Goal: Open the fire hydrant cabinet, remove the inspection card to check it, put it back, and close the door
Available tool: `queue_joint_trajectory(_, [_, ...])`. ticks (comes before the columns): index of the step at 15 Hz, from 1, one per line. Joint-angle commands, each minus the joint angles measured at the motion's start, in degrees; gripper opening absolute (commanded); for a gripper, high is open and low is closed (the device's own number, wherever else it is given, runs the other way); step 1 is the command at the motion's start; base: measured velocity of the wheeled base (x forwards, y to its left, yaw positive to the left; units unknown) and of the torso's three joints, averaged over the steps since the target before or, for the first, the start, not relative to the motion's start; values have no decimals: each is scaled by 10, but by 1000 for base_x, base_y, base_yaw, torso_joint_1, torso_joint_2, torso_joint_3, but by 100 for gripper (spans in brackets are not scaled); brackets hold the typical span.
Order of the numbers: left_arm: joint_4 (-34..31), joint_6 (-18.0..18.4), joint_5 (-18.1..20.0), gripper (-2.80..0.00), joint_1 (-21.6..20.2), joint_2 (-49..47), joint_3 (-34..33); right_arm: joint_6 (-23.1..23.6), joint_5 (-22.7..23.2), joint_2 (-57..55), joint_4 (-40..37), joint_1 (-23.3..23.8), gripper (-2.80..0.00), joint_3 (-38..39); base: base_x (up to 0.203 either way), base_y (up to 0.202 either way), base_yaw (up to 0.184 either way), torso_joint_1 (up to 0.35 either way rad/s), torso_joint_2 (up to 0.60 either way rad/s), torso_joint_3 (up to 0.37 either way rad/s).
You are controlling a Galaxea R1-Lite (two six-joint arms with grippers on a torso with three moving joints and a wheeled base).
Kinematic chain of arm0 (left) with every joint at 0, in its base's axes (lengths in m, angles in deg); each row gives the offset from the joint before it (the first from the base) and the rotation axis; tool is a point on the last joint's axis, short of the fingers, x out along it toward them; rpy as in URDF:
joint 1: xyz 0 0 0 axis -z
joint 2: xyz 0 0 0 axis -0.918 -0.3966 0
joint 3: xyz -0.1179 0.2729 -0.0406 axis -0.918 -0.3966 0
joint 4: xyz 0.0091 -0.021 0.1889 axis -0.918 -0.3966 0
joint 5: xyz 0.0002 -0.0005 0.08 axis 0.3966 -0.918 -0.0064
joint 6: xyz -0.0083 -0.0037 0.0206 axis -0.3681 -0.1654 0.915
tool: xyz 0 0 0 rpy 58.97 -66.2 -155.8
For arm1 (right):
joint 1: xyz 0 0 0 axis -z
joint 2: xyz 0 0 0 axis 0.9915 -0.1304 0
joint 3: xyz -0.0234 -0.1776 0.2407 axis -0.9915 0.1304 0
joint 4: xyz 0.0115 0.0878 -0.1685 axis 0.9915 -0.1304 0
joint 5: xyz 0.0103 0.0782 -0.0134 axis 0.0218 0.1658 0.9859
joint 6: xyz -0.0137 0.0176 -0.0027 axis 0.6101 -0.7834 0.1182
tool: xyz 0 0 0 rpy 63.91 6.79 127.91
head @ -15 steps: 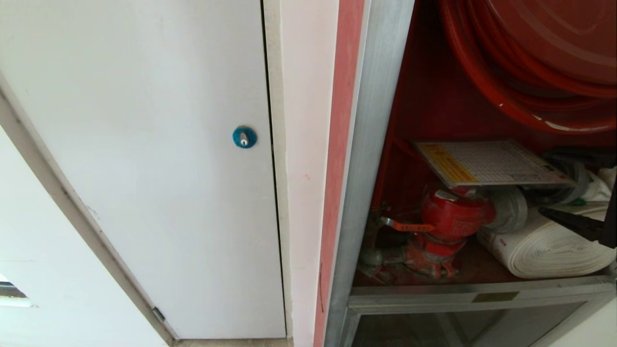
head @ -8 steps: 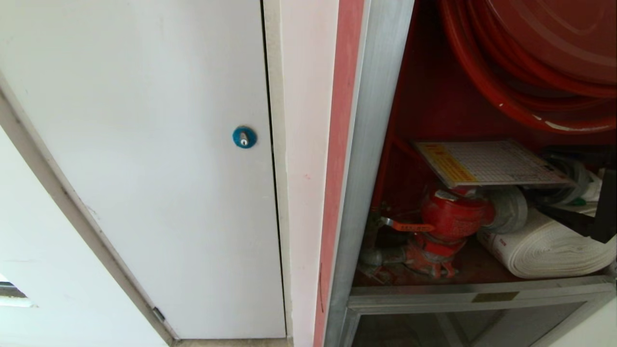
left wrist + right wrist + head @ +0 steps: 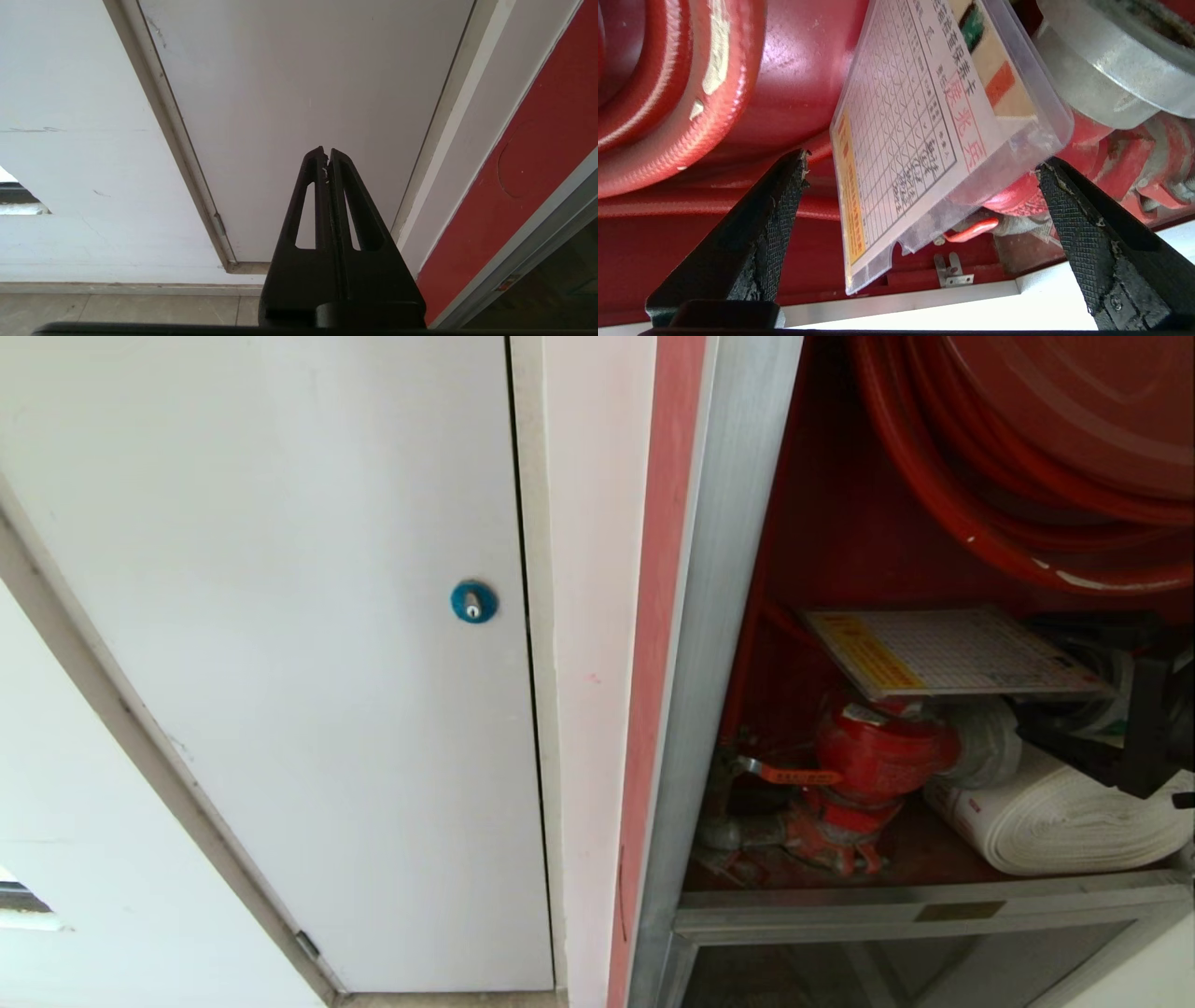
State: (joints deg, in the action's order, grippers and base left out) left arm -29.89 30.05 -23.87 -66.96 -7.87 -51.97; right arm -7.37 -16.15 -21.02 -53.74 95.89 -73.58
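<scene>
I can close my right gripper on the inspection card now. The fingers go past the card's near corner, one above it and one below it by the rolled hose.
The fire hydrant cabinet stands open, red inside; its door is out of view. The inspection card, white with a checkmark grid and a yellow strip, lies flat on top of the red valve. My right gripper reaches in from the right, at the card's right end. In the right wrist view the card lies between the wide-apart fingers of my right gripper, which is open and not touching it. My left gripper is shut and empty, parked facing the white panel.
The red hose reel hangs just above the card. A white rolled hose lies below my right gripper. A white flush panel with a blue lock is to the left. The lower glass panel sits under the shelf rail.
My right gripper has moved left, deeper into the cabinet toward the card's right end, still open. Nothing else has moved.
</scene>
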Motion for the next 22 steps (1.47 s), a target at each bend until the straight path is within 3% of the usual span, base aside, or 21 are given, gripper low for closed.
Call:
queue_joint_trajectory(1, [0, 0, 0, -280, 0, -1, -1, -3, -2, -4, 1, 0, 0, -3, 0, 0, 0, 0, 0, 0])
queue_joint_trajectory(9, [0, 0, 0, -280, 0, -1, -1, -3, -5, -10, 1, 0, 0, -16, 0, 0, 0, 0, 0, 0])
queue_joint_trajectory(10, [0, 0, 0, -280, 0, 0, -1, -3, -5, -11, 1, 0, -280, -18, 0, 0, 0, 0, 0, 0])
queue_joint_trajectory(22, [0, 0, 0, -280, 0, -1, -1, -2, -11, -14, 1, 0, -280, -19, 0, 0, 0, 0, 0, 0])
